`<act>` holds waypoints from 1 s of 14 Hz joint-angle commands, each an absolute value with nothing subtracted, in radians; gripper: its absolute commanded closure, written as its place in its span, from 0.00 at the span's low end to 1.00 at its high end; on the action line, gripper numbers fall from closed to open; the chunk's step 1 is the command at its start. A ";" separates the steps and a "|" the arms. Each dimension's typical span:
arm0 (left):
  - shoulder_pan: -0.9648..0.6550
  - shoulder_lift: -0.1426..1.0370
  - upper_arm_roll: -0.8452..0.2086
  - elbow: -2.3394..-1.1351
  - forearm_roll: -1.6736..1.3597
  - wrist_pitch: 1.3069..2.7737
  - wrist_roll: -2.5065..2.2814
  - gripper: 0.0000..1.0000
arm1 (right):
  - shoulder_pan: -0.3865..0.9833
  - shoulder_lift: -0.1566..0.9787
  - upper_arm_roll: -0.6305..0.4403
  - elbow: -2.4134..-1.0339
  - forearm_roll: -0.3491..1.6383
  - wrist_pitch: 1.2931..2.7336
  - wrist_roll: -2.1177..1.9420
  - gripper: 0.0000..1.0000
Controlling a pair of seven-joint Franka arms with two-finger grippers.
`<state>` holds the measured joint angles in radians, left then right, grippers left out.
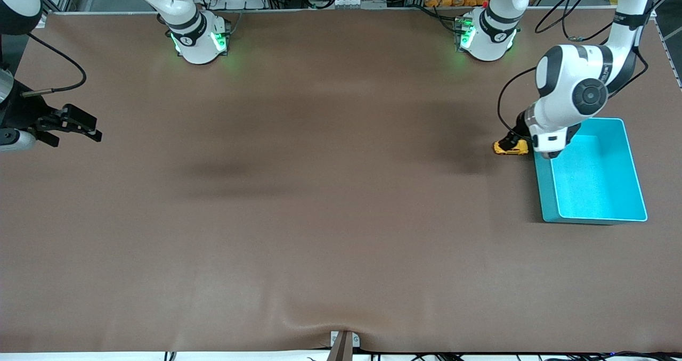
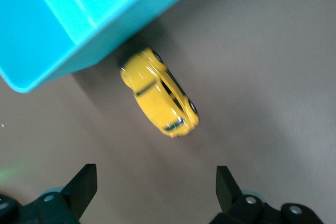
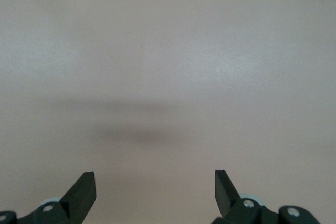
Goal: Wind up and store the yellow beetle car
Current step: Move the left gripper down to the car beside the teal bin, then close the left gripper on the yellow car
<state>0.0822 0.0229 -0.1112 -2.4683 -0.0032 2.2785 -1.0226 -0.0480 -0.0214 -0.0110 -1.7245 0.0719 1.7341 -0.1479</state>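
Note:
The yellow beetle car has a round slope at its hood and tail (image 2: 137, 72), so my left gripper next needs to grab the car by the two facing sides of its cabin (image 2: 160, 102).
The yellow beetle car (image 1: 510, 148) stands on its wheels on the brown table, close beside the turquoise bin (image 1: 544, 193), at the bin's corner farther from the front camera, on its wall toward the right arm's end. In the left wrist view the car (image 2: 160, 94) lies just ahead of the fingertips, not between them, next to the bin's wall (image 2: 79, 19). My left gripper (image 2: 156, 179) hangs low over the car (image 1: 514, 137), open and holding nothing. My right gripper (image 1: 88, 125) waits open and empty over bare table at the right arm's end (image 3: 155, 182).
The bin's inside shows nothing in it. The brown mat (image 1: 330, 201) covers the whole table. Both arm bases (image 1: 200, 39) stand along the edge farthest from the front camera. A small metal bracket (image 1: 343, 342) sits at the edge nearest the front camera.

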 commanded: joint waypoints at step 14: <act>0.141 0.207 -0.114 -2.602 -0.026 2.747 -1.437 0.00 | -0.047 -0.028 -0.021 -1.695 0.015 1.720 -0.155 0.00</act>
<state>0.1260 0.1934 -0.1119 -2.5954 -0.0033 2.7107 -1.4354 -0.0478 -0.0214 -0.0145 -1.7046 0.0261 1.7344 -0.1482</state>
